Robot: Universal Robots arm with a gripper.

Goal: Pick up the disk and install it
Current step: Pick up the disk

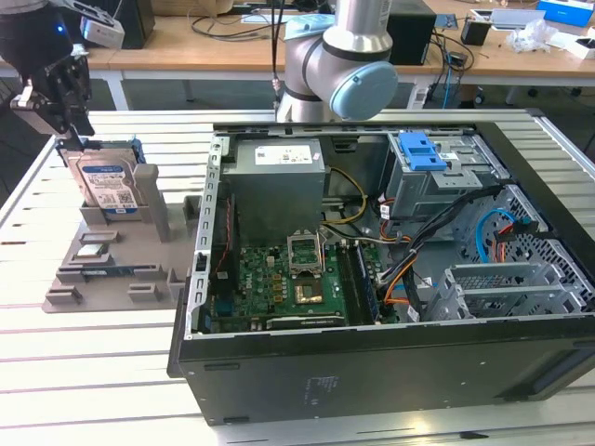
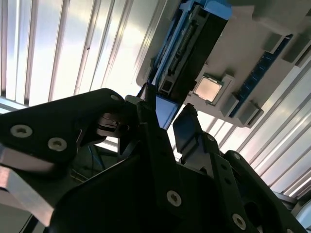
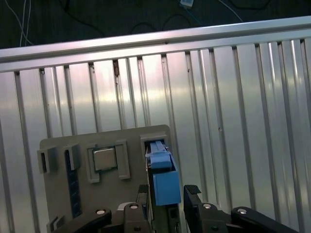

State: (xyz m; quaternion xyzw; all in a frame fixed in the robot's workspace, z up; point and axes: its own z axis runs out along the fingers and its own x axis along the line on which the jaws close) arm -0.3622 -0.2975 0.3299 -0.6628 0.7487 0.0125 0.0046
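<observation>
My gripper should next pick up the disk by its exposed upper edge (image 1: 100, 144) to install it, because the sides of the holder's slot close in around the disk's lower end.
The disk (image 1: 108, 184) stands upright on edge in a slot of the grey holder (image 1: 112, 271) at the exterior view's left, its white and blue label facing forward. My gripper (image 1: 72, 139) hangs right over the disk's top left corner. In the first wrist view the disk's blue side rail (image 3: 163, 183) lies between the two black fingers (image 3: 142, 200), with small gaps on both sides. The second wrist view shows the same blue rail end (image 2: 164, 110) between the fingertips. My gripper (image 3: 165, 193) is open and straddles the disk's upper edge.
An open computer case (image 1: 372, 362) fills the middle and right of the slatted metal table (image 1: 84, 372). Inside it are a grey power supply (image 1: 279, 181), a green mainboard (image 1: 297, 283) and a drive cage with a blue latch (image 1: 420, 151). A processor chip (image 3: 104, 158) lies in the holder beside the disk.
</observation>
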